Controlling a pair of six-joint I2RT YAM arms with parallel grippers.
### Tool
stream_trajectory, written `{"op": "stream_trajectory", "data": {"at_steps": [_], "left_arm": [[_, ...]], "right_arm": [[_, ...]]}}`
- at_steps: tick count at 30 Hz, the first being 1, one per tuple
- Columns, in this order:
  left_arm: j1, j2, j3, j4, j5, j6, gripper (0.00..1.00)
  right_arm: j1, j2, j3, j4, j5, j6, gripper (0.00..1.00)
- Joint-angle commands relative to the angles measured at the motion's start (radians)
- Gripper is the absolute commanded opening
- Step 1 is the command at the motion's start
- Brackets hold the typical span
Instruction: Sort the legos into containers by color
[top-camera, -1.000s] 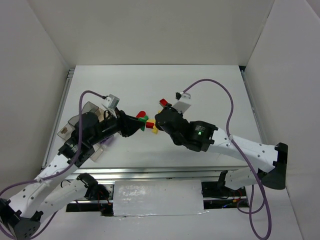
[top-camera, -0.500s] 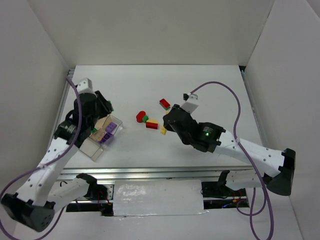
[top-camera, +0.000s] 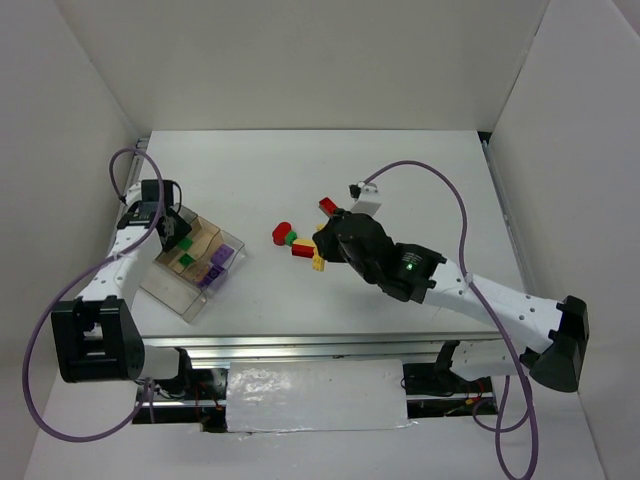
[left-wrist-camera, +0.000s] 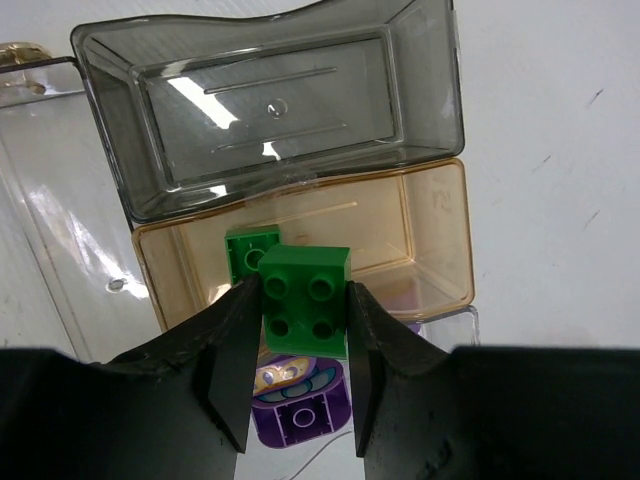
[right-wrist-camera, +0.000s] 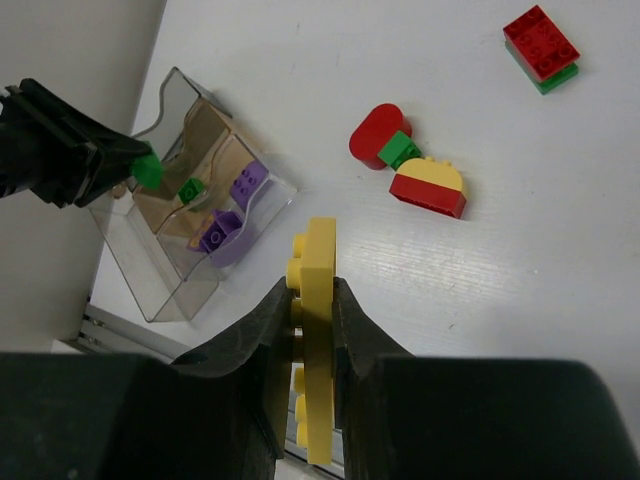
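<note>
The green four-stud lego would drop into the brownish section (left-wrist-camera: 410, 235) of the tray if the left gripper opened now, because that section is open below.
My left gripper (top-camera: 180, 229) is shut on a green four-stud lego (left-wrist-camera: 305, 300) and holds it over the clear tray (top-camera: 172, 293). Below it, the brownish compartment (left-wrist-camera: 410, 235) holds another green lego (left-wrist-camera: 250, 250). A purple lego (left-wrist-camera: 300, 400) lies in the compartment nearer me, and the smoky compartment (left-wrist-camera: 270, 110) beyond holds nothing. My right gripper (right-wrist-camera: 312, 300) is shut on a flat yellow lego (right-wrist-camera: 320, 270), held on edge above the table near the loose legos (top-camera: 318, 262). The tray (right-wrist-camera: 150, 290) with purple legos (right-wrist-camera: 247, 183) also shows in the right wrist view.
Loose on the table lie a red rounded lego (right-wrist-camera: 377, 135), a small green one (right-wrist-camera: 400, 150), a yellow-over-red rounded one (right-wrist-camera: 428, 187), and a red-on-green stack (right-wrist-camera: 541, 45) farther off. White walls stand on three sides.
My left arm swung from the pile at the table's middle over to the tray, carrying the green lego. My right gripper shifted slightly and holds the yellow lego near the pile.
</note>
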Motion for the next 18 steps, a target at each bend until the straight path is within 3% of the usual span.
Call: {"op": "stream_trajectory", "data": {"at_steps": [1, 3, 7, 12, 14, 17, 18], "left_arm": [[0.004, -0.019, -0.014, 0.056, 0.016, -0.046, 0.25], [0.004, -0.023, -0.035, 0.06, 0.002, -0.055, 0.32], [0.004, -0.023, -0.074, 0.099, 0.031, -0.053, 0.59], [0.004, -0.026, -0.094, 0.113, 0.035, -0.073, 0.76], [0.004, -0.032, -0.08, 0.103, 0.028, -0.077, 0.99], [0.001, -0.092, -0.069, 0.09, 0.059, -0.06, 1.0], [-0.002, -0.123, -0.088, 0.137, 0.144, -0.035, 0.99]], "right_arm": [[-0.028, 0.009, -0.009, 0.078, -0.067, -0.057, 0.0], [-0.036, 0.015, -0.015, 0.086, -0.087, -0.068, 0.0], [-0.058, 0.018, -0.034, 0.107, -0.119, -0.072, 0.0], [-0.067, 0.008, -0.054, 0.109, -0.136, -0.066, 0.0], [-0.068, -0.001, -0.057, 0.112, -0.144, -0.066, 0.0], [-0.082, -0.024, -0.077, 0.147, -0.204, -0.089, 0.0], [-0.093, -0.043, -0.087, 0.188, -0.238, -0.098, 0.0]]}}
